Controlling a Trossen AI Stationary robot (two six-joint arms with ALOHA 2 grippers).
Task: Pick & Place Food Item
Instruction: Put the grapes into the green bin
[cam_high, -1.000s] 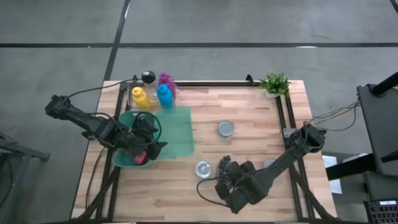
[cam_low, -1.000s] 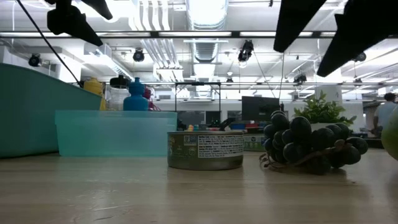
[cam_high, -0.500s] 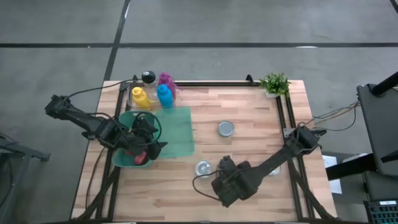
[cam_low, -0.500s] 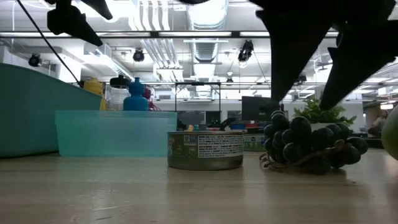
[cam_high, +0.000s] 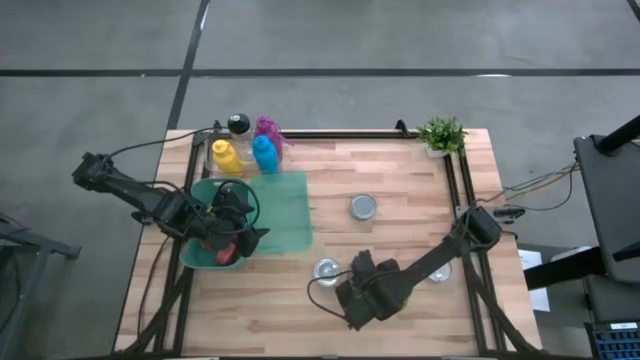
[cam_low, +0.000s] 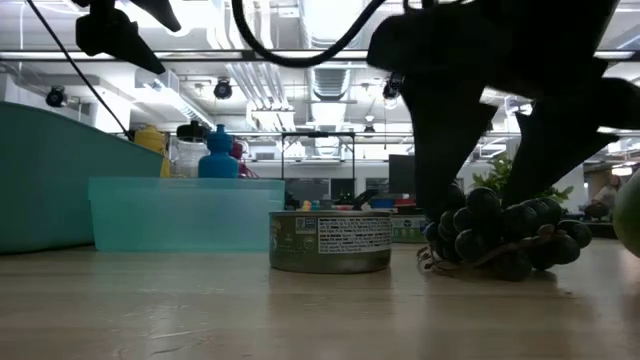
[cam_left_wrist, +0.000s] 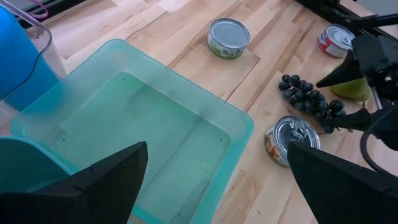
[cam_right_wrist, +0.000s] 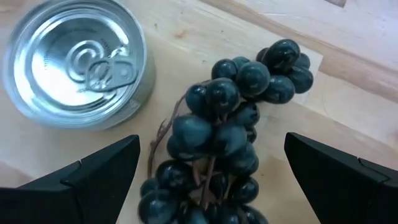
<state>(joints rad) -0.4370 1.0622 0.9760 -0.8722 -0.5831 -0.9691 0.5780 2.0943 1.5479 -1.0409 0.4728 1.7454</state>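
Observation:
My right gripper grabs the grapes by their plump middle (cam_right_wrist: 212, 146) next, to put the grapes into the teal bin.
A bunch of dark grapes (cam_right_wrist: 230, 137) lies on the wooden table near its front edge, next to a silver can (cam_right_wrist: 78, 62). My right gripper (cam_right_wrist: 211, 144) is open and low over the bunch, with one finger on each side of it (cam_low: 490, 235); no touch shows. My left gripper (cam_left_wrist: 217, 155) is open and hangs above the teal bin (cam_left_wrist: 155, 124) at the table's left. In the high view the right gripper (cam_high: 358, 285) covers the grapes.
A second can (cam_high: 363, 207) stands mid-table, and a red-labelled can (cam_left_wrist: 336, 38) and a green pear (cam_left_wrist: 348, 87) lie right of the grapes. Coloured bottles (cam_high: 245, 150) stand at the far left and a small plant (cam_high: 441, 133) at the far right.
My right gripper has come down and shifted toward the table's left, onto the grapes. Its fingers now reach down on both sides of the bunch. It has stayed open. The grapes and the can have not moved.

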